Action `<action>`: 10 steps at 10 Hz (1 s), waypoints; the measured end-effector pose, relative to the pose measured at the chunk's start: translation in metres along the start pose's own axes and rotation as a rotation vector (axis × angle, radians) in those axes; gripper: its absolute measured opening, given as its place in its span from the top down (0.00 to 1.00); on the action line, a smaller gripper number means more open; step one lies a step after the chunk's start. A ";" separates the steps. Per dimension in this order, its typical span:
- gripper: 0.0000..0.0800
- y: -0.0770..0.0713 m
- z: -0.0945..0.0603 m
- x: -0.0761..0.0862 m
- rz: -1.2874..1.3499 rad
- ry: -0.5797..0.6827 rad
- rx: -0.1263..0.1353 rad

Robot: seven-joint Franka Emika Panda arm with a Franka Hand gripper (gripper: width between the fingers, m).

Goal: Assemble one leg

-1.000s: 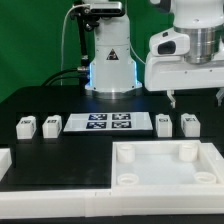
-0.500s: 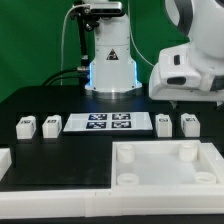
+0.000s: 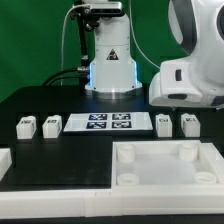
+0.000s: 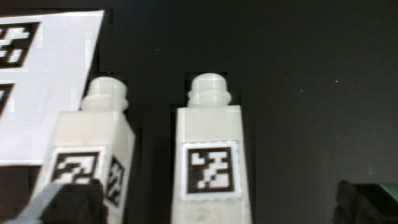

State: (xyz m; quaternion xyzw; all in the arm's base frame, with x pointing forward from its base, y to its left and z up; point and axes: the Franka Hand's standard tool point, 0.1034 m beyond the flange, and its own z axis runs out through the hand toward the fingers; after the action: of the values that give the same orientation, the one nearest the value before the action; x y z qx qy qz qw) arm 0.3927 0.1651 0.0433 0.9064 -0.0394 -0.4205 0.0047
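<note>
My open fingers are above the outer white leg's marked top side (image 3: pixel 190 125) (image 4: pixel 210 168). My gripper needs to go lower before it closes on the leg.
Four white legs lie on the black table, one pair on each side of the marker board (image 3: pixel 107 123). The right pair is one leg (image 3: pixel 165 124) beside the board and another leg (image 3: pixel 188 123) farther out. My gripper (image 3: pixel 190 104) hangs just above this pair, its fingertips hard to make out in the exterior view. In the wrist view my gripper (image 4: pixel 210 205) is open. The outer leg (image 4: pixel 214 150) lies between the fingers (image 4: pixel 54 205), untouched. The leg next to the board (image 4: pixel 98 150) lies close to one finger.
A large white tray-like part with corner sockets (image 3: pixel 165 165) lies at the front right. The left pair of legs (image 3: pixel 27 125) (image 3: pixel 49 124) lies to the left of the marker board (image 4: pixel 45 70). A white L-shaped piece (image 3: pixel 8 160) sits at the front left. The robot base (image 3: pixel 105 60) stands behind.
The arm has come down and shifted toward the exterior view's right, lowering the gripper over the right pair of legs. The legs have not moved.
</note>
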 end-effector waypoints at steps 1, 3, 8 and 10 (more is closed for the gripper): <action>0.19 -0.002 0.011 0.001 -0.001 -0.005 -0.006; 0.19 -0.003 0.023 0.007 -0.001 0.004 -0.003; 0.19 -0.007 0.037 0.014 -0.004 -0.005 -0.006; 0.35 -0.007 0.037 0.014 -0.004 -0.005 -0.006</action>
State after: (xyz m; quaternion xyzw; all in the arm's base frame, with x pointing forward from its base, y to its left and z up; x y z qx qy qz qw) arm 0.3736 0.1715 0.0083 0.9054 -0.0364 -0.4229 0.0063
